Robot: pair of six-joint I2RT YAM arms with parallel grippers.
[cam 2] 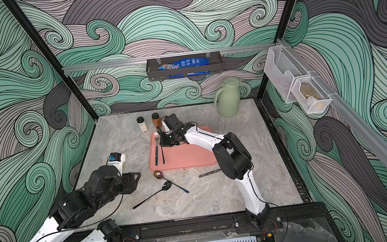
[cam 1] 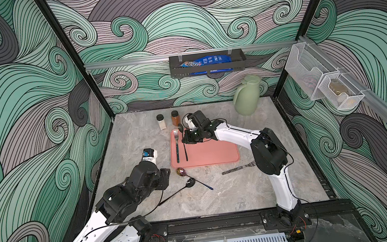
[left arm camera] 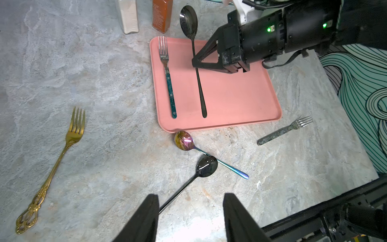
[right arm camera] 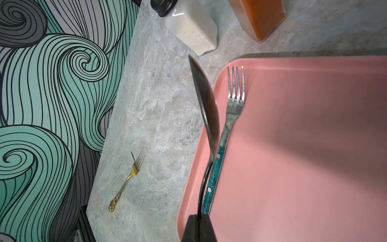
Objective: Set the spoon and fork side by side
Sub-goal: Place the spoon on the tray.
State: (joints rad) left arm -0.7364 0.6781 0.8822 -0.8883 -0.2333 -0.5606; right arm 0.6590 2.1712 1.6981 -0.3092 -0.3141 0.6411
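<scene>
The spoon hangs above the tray point(cam 1: 211, 154), so it would drop onto the tray if I opened my right gripper now. I should lower the gripper about 8 cm and move it about 3 cm outward first, then let go of the spoon.
A black spoon point(cam 1: 185, 150) point(cam 2: 162, 153) point(left arm camera: 200, 88) point(right arm camera: 207, 104) is pinched at mid-handle by my right gripper point(cam 1: 184, 141) point(cam 2: 162, 143) point(left arm camera: 195, 62) point(right arm camera: 199, 218), which is shut on it. The spoon runs parallel to a teal-handled fork point(cam 1: 177, 146) point(cam 2: 156, 148) point(left arm camera: 168, 79) point(right arm camera: 233, 104) lying on the pink tray point(cam 1: 211, 154) point(cam 2: 187, 157) point(left arm camera: 230, 100) point(right arm camera: 293, 146). Its bowl reaches past the tray's far edge. My left gripper point(cam 1: 166, 177) point(cam 2: 137, 181) point(left arm camera: 189, 201) hangs open over the table, holding nothing.
In front of the tray lie a rainbow spoon point(cam 1: 182, 172) point(left arm camera: 184, 140), a second black spoon point(cam 1: 190, 183) point(left arm camera: 206, 166) and a speckled fork point(cam 1: 238, 168) point(left arm camera: 284, 131). A gold fork point(left arm camera: 52, 167) point(right arm camera: 125, 182) lies at the left. Two spice jars point(cam 1: 161, 121) and a green jug point(cam 1: 247, 98) stand behind.
</scene>
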